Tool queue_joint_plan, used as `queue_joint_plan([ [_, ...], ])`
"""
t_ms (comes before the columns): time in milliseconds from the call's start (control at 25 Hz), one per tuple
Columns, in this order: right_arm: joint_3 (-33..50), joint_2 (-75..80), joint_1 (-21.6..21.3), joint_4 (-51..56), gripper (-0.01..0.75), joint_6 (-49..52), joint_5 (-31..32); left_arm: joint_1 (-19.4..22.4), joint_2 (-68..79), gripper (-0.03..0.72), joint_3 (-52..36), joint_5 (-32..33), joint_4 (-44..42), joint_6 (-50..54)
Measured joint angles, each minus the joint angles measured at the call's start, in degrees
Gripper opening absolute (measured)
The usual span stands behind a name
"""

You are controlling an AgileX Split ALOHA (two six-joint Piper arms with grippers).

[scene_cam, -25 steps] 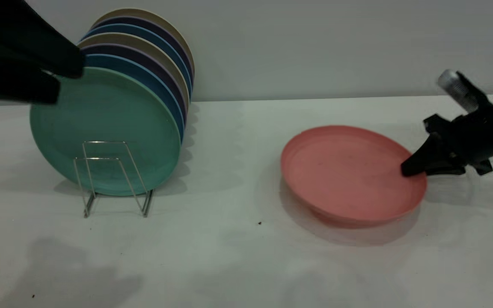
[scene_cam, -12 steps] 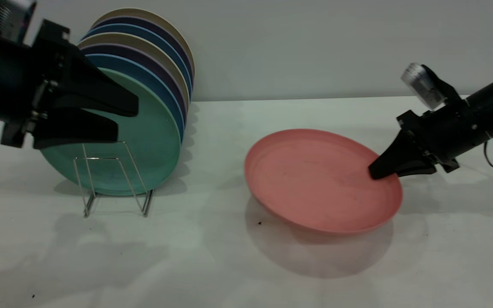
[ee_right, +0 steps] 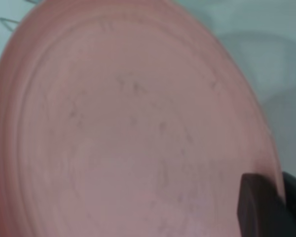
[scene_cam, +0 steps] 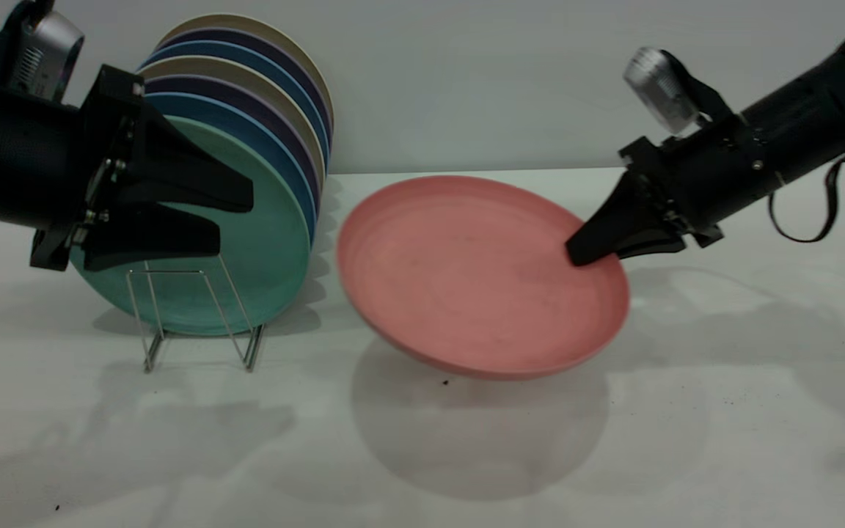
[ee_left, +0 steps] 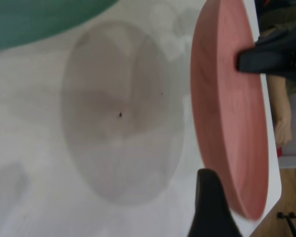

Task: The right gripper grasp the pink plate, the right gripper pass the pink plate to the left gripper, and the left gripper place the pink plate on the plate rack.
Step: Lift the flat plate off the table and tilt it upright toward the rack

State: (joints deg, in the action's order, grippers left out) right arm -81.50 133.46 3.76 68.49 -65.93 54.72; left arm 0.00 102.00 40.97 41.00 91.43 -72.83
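Observation:
The pink plate needs to go over to my left gripper for the plate rack, so my right gripper needs to bring it between those open fingers, which should then grab it by its free rim point(scene_cam: 346, 248).
The pink plate point(scene_cam: 466, 271) hangs tilted above the table, held by its right rim. My right gripper point(scene_cam: 585, 253) is shut on that rim; the plate fills the right wrist view point(ee_right: 128, 133), with one finger point(ee_right: 259, 207) over the rim. My left gripper point(scene_cam: 235, 216) is open and empty in front of the teal-green plate point(scene_cam: 261, 249), left of the pink plate and apart from it. In the left wrist view the pink plate point(ee_left: 227, 113) shows edge-on beyond one left finger point(ee_left: 212, 207). The wire plate rack point(scene_cam: 195, 308) stands at the left with several plates upright in it.
The rack's front two loops point(scene_cam: 173, 293) stand free in front of the teal-green plate. Behind it stand blue, purple and beige plates point(scene_cam: 276, 95). The white table point(scene_cam: 686, 411) lies open at the front and right. A grey wall point(scene_cam: 503, 73) closes the back.
My right gripper has lifted the pink plate off the table and carried it left, tilting it. My left gripper has moved right, into view in front of the rack.

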Motion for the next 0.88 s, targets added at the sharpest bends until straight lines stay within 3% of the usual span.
queue_joint_plan([
  [880,0.05,0.0,7.82,7.69,0.014,-0.1,5.1,0.0,0.0,0.497,0.11,0.0,0.48,-0.55],
])
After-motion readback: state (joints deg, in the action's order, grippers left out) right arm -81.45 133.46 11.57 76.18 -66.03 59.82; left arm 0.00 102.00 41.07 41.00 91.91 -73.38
